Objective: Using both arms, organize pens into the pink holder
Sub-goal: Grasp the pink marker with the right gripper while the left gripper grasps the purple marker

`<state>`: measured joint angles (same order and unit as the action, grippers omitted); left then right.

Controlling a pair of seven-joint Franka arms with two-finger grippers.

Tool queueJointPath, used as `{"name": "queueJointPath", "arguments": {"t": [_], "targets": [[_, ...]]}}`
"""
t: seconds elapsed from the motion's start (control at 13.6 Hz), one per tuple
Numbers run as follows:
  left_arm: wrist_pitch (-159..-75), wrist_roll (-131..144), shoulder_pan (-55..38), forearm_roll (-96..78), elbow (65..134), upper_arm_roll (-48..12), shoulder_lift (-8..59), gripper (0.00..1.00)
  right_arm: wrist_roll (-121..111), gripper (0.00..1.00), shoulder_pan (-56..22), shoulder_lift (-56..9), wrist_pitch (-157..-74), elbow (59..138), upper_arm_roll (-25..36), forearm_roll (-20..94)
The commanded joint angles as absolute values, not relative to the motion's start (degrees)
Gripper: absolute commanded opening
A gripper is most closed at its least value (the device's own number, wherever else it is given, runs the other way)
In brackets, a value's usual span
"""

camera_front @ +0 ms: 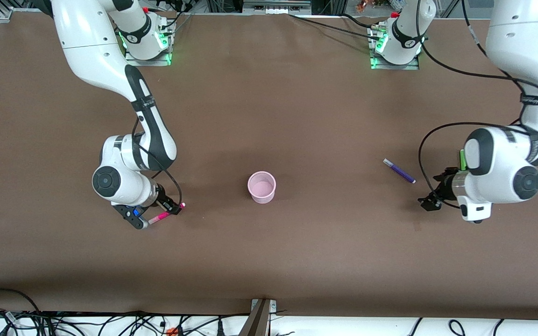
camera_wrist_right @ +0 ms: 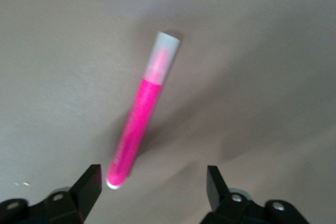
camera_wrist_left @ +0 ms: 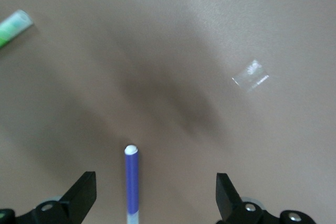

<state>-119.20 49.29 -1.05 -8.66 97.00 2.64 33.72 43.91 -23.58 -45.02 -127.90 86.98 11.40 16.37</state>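
Note:
My left gripper grabs the purple pen by its purple body (camera_front: 403, 173) next, so the pen's pale end stays free to enter the pink holder (camera_front: 262, 187).
The pink holder (camera_front: 262, 187) stands upright and looks empty at the table's middle. The magenta pen (camera_front: 165, 214) lies flat toward the right arm's end. My right gripper (camera_front: 166, 210) hangs low over it, open; in the right wrist view the pen (camera_wrist_right: 139, 119) has one end close to one finger (camera_wrist_right: 89, 184). The purple pen (camera_front: 399, 170) lies flat toward the left arm's end. My left gripper (camera_front: 430, 193) is open just over its end; the pen (camera_wrist_left: 131, 182) runs between the open fingers. The green pen (camera_front: 462, 159) shows partly beside the left wrist, also in the left wrist view (camera_wrist_left: 13, 27). The yellow pen is out of view.
A small clear scrap of tape (camera_wrist_left: 251, 75) lies on the brown table near the left gripper. Black cables trail from both arms. The arm bases (camera_front: 147, 42) stand at the table's edge farthest from the front camera.

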Motion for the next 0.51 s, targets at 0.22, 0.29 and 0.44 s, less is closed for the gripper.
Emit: {"name": "queueJointPath", "arguments": {"t": [0.22, 0.29, 0.44], "targets": [[-129.9, 50.63, -2.28, -9.23, 109.23, 2.64, 31.03, 0.95, 44.65, 0.54, -24.17, -49.13, -130.87, 83.41, 11.69, 17.93], [-129.99, 50.71, -2.81, -9.23, 110.12, 2.55, 30.5, 0.88, 44.21, 0.42, -24.17, -49.13, -130.78, 83.5, 11.69, 18.8], [-129.9, 50.8, -3.16, -9.23, 111.18, 2.29, 30.06, 0.62, 43.86, 0.23, -24.08, -49.04, -130.43, 83.5, 11.34, 21.87]]}}
